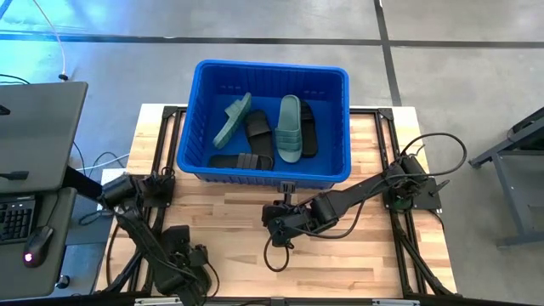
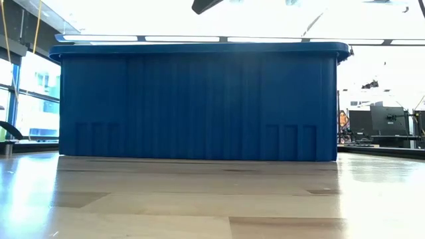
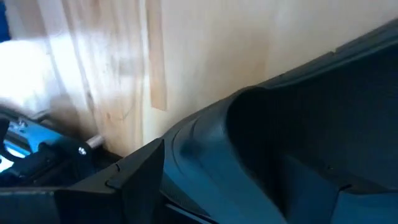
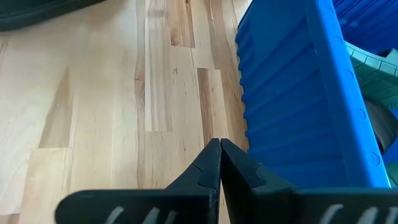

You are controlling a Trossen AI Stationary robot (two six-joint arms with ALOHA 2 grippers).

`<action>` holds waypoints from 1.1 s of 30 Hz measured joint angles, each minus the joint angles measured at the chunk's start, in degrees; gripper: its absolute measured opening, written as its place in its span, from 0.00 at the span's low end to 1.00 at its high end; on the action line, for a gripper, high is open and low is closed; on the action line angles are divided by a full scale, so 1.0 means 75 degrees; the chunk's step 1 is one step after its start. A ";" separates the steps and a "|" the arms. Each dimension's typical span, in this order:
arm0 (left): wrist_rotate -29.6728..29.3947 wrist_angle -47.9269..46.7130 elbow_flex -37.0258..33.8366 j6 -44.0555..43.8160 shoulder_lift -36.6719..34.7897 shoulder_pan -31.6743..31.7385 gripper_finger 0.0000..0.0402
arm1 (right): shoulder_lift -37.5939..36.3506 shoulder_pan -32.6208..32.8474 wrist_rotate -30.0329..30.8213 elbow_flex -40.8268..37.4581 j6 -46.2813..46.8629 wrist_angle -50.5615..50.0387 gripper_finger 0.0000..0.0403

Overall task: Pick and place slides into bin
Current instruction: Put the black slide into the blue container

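The black slide needs to go into the blue bin with the other slides. I will grab it by its strap (image 3: 208, 165) with my left gripper next.
The blue bin (image 1: 268, 174) stands at the table's far middle; its near wall fills the low view (image 2: 199, 106). Inside lie two green slides (image 1: 231, 121) (image 1: 291, 127) and black slides (image 1: 259, 132) (image 1: 242, 161) (image 1: 308, 134). My right gripper (image 1: 267, 216) is shut and empty in front of the bin's near wall, over bare table; in the right wrist view (image 4: 219, 163) its fingertips meet beside the bin wall (image 4: 292, 93). My left gripper (image 1: 183, 274) is part open around a black slide at the table's near left.
The wooden table top (image 1: 340, 255) lies bare in front of the bin. A desk with a keyboard and mouse (image 1: 34, 246) stands off the table's left. The right arm's cable (image 1: 274, 253) loops over the table.
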 joint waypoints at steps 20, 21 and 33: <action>0.0002 -0.0418 0.0209 -0.0535 0.0135 -0.0006 0.06 | 0.0000 0.0000 -0.0002 0.0000 0.0000 0.0019 0.00; 0.0002 -0.0483 0.0273 -0.0536 0.0134 -0.0003 0.06 | 0.0000 -0.0001 0.0000 0.0000 0.0000 0.0019 0.00; -0.1244 -0.1287 0.1933 -0.0213 0.0141 -0.0003 0.02 | 0.0000 -0.0003 0.0000 0.0000 0.0000 0.0019 0.00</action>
